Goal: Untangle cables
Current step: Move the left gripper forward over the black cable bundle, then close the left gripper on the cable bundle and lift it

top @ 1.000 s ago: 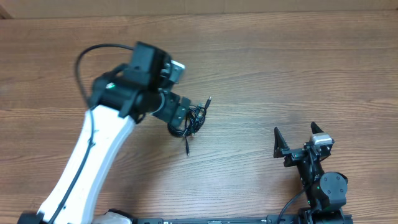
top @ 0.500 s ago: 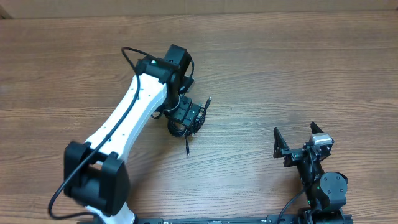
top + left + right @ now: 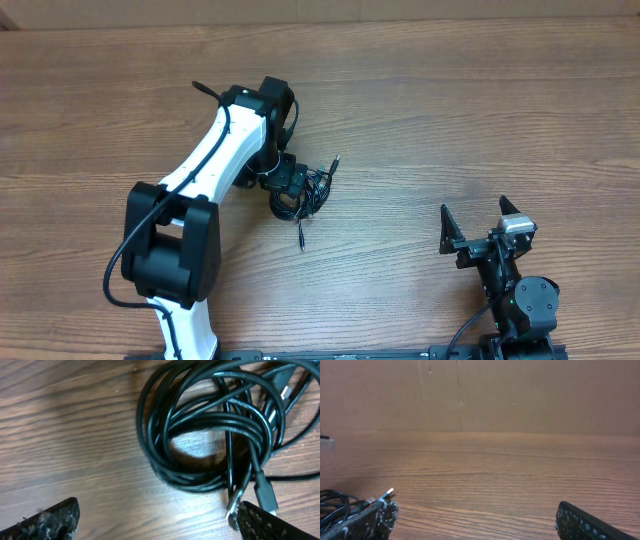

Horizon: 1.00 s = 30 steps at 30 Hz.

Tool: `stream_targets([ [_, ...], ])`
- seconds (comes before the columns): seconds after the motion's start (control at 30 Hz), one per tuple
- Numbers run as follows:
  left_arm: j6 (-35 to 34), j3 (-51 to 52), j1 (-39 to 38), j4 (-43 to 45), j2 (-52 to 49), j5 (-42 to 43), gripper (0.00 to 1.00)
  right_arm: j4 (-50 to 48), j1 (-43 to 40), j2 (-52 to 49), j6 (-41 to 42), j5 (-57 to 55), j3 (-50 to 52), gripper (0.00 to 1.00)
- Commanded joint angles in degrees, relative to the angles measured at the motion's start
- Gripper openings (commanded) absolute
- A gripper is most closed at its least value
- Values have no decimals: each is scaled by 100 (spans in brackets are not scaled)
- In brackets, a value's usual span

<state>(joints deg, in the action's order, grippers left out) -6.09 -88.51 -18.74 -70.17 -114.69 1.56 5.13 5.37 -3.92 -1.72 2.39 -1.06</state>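
The left gripper picks up the cables by the coiled loops next, on the cables' edge away from my right gripper, so plug ends stay free to untangle.
The cables [image 3: 314, 190] lie on the wooden table as one knotty black bundle, with a loose end trailing toward the front and a plug tip pointing back right. My left gripper [image 3: 288, 186] hangs low at the bundle's left edge. In the left wrist view the coiled cables [image 3: 200, 425] fill the upper right. The left gripper [image 3: 157, 522] is open, with bare wood between its fingers [image 3: 55, 520] and a plug end touching the right one. My right gripper [image 3: 474, 210] stands open near the front right, far from the bundle. It [image 3: 475, 522] holds nothing.
The wooden table [image 3: 480, 110] stretches to a brown cardboard wall [image 3: 520, 395] at the back. The left arm's white link [image 3: 215, 150] runs from the front edge up to the bundle. In the right wrist view the cables [image 3: 335, 502] show at far left.
The left arm has swung its white links from the far left to a steeper line over the table. Its gripper has come down low over the bundle. Cables and right arm have not moved.
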Motion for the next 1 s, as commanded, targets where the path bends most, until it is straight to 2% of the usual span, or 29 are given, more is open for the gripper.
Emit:
stream_targets([
  [0.0, -101, -35, -20, 90, -278, 297, 100, -42, 13, 9, 13, 4, 59, 100],
  [0.53, -74, 37, -11, 439, -973, 219, 99, -42, 13, 9, 13, 4, 59, 100],
  [0.57, -74, 39, -9, 455, -984, 205, 89, -42, 13, 9, 13, 4, 59, 100],
  [0.67, -74, 39, -9, 492, -992, 205, 67, -42, 13, 9, 13, 4, 59, 100],
  [0.73, -74, 39, -7, 603, -992, 205, 40, -42, 13, 9, 13, 4, 59, 100],
  [0.77, -74, 39, -7, 647, -992, 205, 32, -42, 13, 9, 13, 4, 59, 100],
  [0.83, -74, 39, -2, 785, -992, 208, 4, -42, 13, 9, 13, 4, 59, 100],
  [0.97, -74, 39, -4, 938, -992, 221, 4, -42, 13, 9, 13, 4, 59, 100],
])
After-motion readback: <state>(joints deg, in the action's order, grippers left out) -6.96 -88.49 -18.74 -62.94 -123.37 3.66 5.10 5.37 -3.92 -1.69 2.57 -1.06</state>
